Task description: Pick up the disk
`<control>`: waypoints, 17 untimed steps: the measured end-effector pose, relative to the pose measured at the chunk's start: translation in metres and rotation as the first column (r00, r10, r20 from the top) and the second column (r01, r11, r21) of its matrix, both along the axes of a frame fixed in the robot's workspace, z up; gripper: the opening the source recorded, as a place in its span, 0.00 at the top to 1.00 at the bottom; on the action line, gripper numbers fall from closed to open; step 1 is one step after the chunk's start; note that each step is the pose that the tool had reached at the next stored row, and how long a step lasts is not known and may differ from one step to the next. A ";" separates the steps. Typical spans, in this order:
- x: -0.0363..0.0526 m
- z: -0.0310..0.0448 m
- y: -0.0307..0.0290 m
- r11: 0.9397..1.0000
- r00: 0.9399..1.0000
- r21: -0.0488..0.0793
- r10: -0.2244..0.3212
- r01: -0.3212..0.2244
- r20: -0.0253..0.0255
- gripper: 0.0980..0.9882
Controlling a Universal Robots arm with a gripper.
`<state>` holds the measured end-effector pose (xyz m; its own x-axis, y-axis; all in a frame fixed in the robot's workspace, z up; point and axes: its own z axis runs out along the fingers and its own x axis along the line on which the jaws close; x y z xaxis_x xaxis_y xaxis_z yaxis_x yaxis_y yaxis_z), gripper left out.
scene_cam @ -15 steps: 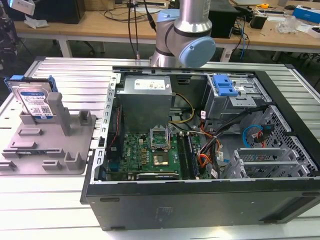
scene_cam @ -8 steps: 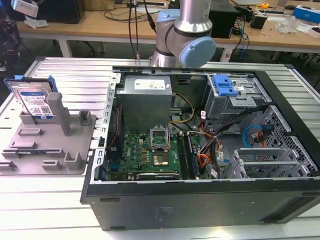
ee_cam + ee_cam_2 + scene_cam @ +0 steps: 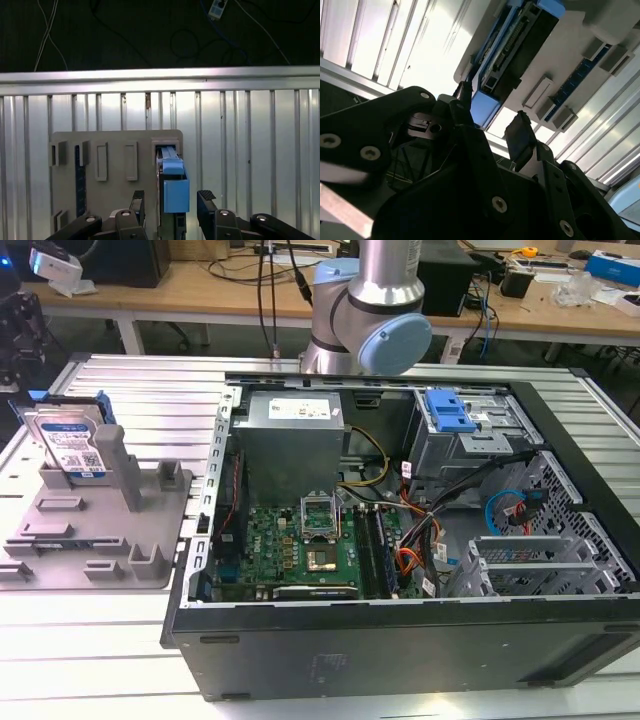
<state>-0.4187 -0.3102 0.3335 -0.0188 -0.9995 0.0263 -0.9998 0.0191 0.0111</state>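
Note:
My gripper's fingers stop short of the disk's blue bar (image 3: 176,196), above the grey holder, and would miss now, so they need to move down about 3 cm before closing on the disk.
The disk (image 3: 68,445) stands on edge in the grey holder (image 3: 100,525) at the exterior view's left, silver with a white-and-blue label and blue side rails. In the first wrist view the disk (image 3: 175,187) shows edge-on with its blue rail toward the camera, slotted into the holder (image 3: 115,145). My gripper (image 3: 171,202) is open, with one black finger on each side of the disk and a small gap to each. The second wrist view has the disk (image 3: 520,50) and its blue rail end just beyond my gripper (image 3: 490,125).
An open computer case (image 3: 400,540) with motherboard, cables and a blue drive-bay latch (image 3: 448,410) takes up the middle and right of the ribbed metal table (image 3: 120,390). The arm's base (image 3: 365,310) rises behind the case. Past the holder the table's edge (image 3: 160,76) drops off.

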 end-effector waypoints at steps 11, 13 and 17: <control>-0.0005 -0.0267 0.0000 1.000 1.000 0.000 0.000 0.000 0.000 0.50; -0.0006 -0.0291 0.0000 1.000 1.000 0.000 0.000 0.000 0.000 0.60; -0.0006 -0.0294 0.0000 1.000 1.000 0.000 0.000 0.000 0.000 0.60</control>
<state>-0.4193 -0.3102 0.3041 -0.0188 -0.9995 0.0263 -0.9998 0.0191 0.0112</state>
